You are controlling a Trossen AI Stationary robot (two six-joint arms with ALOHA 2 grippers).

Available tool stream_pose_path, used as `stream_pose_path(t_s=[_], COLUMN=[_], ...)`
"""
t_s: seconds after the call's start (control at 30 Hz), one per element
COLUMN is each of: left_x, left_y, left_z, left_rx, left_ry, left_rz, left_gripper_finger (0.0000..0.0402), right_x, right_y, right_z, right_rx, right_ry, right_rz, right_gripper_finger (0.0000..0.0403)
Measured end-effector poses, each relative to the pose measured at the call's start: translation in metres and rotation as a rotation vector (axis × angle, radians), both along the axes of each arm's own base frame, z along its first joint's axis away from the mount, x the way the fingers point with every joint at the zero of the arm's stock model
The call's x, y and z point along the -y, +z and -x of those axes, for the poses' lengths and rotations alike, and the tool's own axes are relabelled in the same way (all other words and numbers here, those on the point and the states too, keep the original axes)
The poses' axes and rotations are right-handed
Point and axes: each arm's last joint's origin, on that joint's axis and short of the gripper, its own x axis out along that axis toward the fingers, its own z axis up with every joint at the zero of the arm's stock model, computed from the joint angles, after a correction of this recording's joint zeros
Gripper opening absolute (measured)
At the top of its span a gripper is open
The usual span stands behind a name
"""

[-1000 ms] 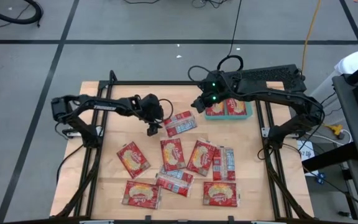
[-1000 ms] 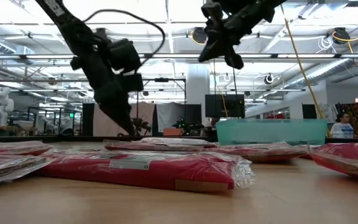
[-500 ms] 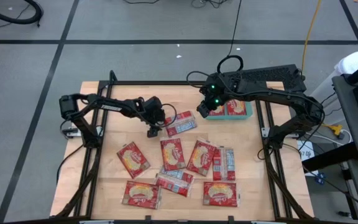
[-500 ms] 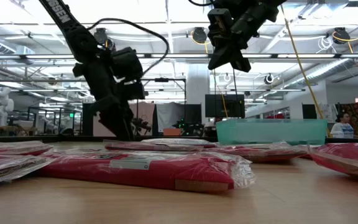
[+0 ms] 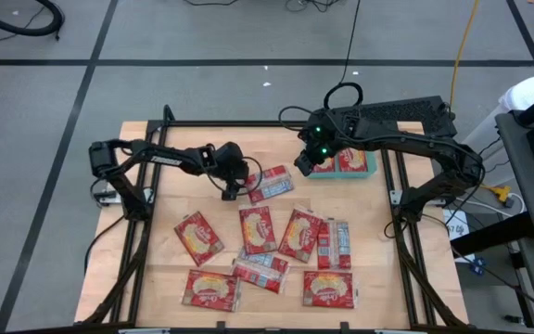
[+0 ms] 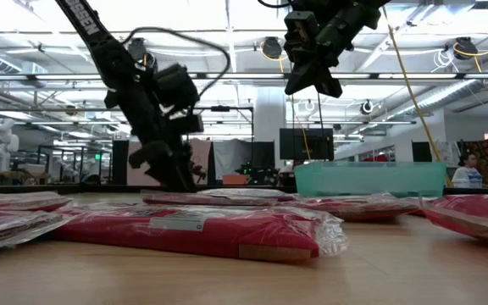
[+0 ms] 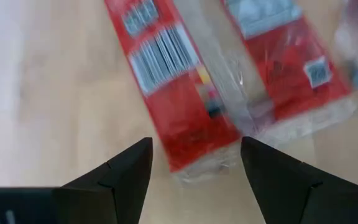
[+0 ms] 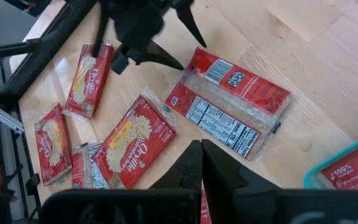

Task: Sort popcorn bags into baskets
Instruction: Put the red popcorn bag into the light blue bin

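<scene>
My left gripper picks up the far middle popcorn bag by the corner beside its barcode next, to sort it into the teal basket [image 5: 372, 167].
Several red popcorn bags lie flat on the wooden table [image 5: 165, 153]. One lies back up [image 5: 269, 184] at the far middle, showing silver print and a barcode [image 7: 185, 93] [image 8: 229, 112]. My left gripper [image 5: 231, 193] [image 7: 196, 149] is open and low over the table. Its fingers stand on either side of that bag's left end without clearly touching it. The teal basket [image 5: 372, 167] [image 6: 371, 178] sits at the far right with two bags inside [image 5: 336, 162]. My right gripper [image 5: 302, 167] [image 6: 312, 80] [image 8: 201, 152] is shut and empty, high above the basket's left edge.
The other bags lie scattered over the table's middle and near half [image 5: 258, 227] [image 5: 197, 237] [image 5: 327, 289]; one lies close in the low view [image 6: 202, 229]. Black frame rails [image 5: 137, 213] [image 5: 406, 223] run along both sides. Bare wood shows at the far left.
My left gripper has shifted a little toward the right, closer to the back-up bag, staying low and open. My right gripper has drifted slightly right and toward the near edge by the basket's left end, turning a bit, still shut. No bag has moved.
</scene>
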Motion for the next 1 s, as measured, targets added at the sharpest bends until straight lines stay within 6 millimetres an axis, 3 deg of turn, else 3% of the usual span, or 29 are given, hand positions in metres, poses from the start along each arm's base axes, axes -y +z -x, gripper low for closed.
stream_pose_path(t_s=[0.17, 0.37, 0.4, 0.5, 0.73, 1.0], left_x=[-0.003, -0.005, -0.006, -0.006, 0.0, 0.016], left_y=[-0.014, -0.018, -0.016, -0.007, 0.039, 0.095], left_z=[-0.009, -0.017, -0.017, -0.014, -0.006, 0.011], left_rx=[0.033, 0.117, 0.125, 0.131, 0.242, 0.413], left_ry=[-0.004, 0.0, 0.017, 0.063, 0.073, 0.057], left_rz=[0.014, 0.018, 0.022, -0.001, -0.035, -0.06], left_gripper_finger=[0.0198, 0.003, 0.0017, 0.0014, 0.0003, 0.0002], right_x=[0.0, 0.001, 0.001, 0.002, 0.009, 0.011], right_y=[0.0, 0.0, 0.0, 0.001, 0.016, 0.02], right_z=[0.0, 0.0, 0.0, -0.001, -0.013, -0.016], right_rx=[0.002, 0.002, 0.003, 0.017, 0.201, 0.26], right_ry=[0.014, 0.004, 0.002, -0.026, -0.163, -0.099], right_rz=[0.023, 0.018, 0.017, 0.004, -0.013, 0.066], right_gripper_finger=[0.0, 0.0, 0.0, 0.0, 0.0009, 0.0098])
